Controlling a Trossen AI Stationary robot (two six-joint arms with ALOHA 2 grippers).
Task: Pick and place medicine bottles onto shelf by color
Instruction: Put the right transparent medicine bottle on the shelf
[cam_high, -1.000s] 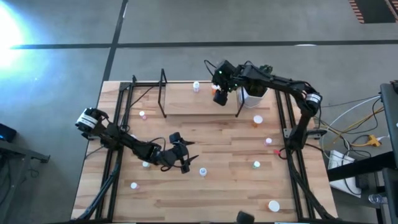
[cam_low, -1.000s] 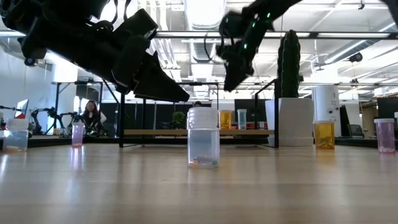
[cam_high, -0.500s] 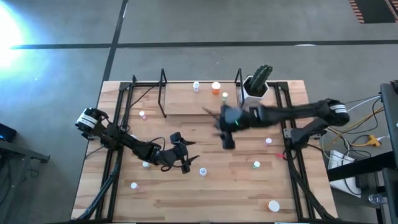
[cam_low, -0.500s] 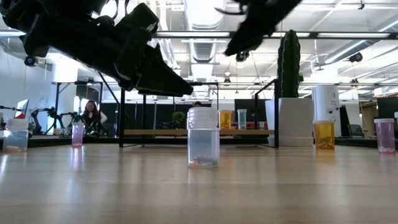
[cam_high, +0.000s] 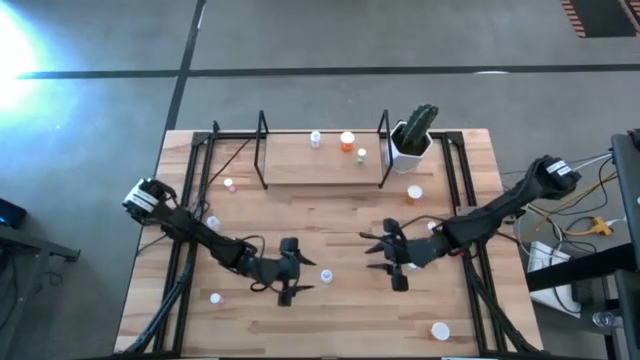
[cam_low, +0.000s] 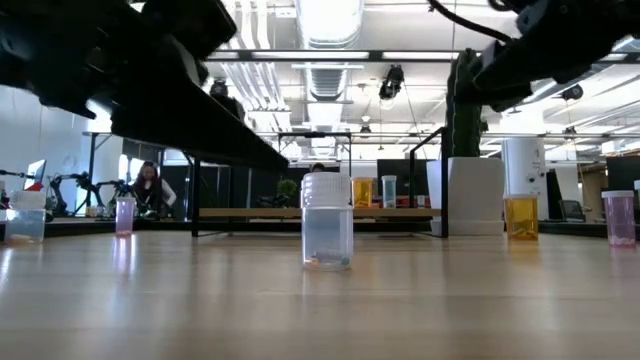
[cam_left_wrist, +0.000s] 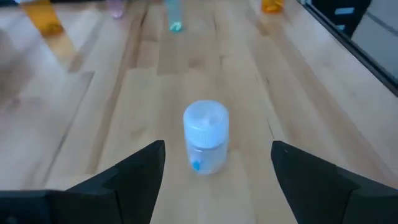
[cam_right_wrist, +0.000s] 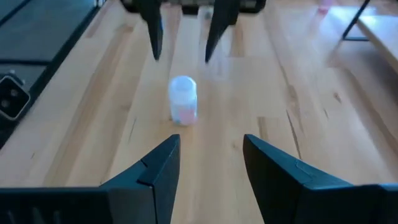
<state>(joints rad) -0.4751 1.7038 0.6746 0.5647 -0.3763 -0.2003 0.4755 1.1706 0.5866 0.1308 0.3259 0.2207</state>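
Note:
The clear bottle stands ahead of my fingers in the left wrist view; my left gripper should move toward it before closing on it.
A small white-capped bottle (cam_high: 326, 274) with a clear body stands upright on its base in the middle of the table, between my two grippers. My left gripper (cam_high: 308, 276) is open just to its left; in the left wrist view the bottle (cam_left_wrist: 206, 135) stands ahead of the spread fingers, untouched. My right gripper (cam_high: 372, 252) is open to the bottle's right, and the bottle (cam_right_wrist: 183, 99) stands well ahead of it. The shelf (cam_high: 320, 172) stands at the far edge with three bottles on it, one orange (cam_high: 347, 141).
A white pot with a cactus (cam_high: 413, 135) stands right of the shelf. Loose bottles stand at the left (cam_high: 229, 184), near left (cam_high: 215, 297), right (cam_high: 415, 192) and near right (cam_high: 440, 330). Black rails (cam_high: 190, 190) run along both table sides.
My right gripper has left the shelf, with the orange bottle standing there, and has swept toward the near edge and down to the table's middle right, turning to face left. My left gripper has moved a little toward the near edge.

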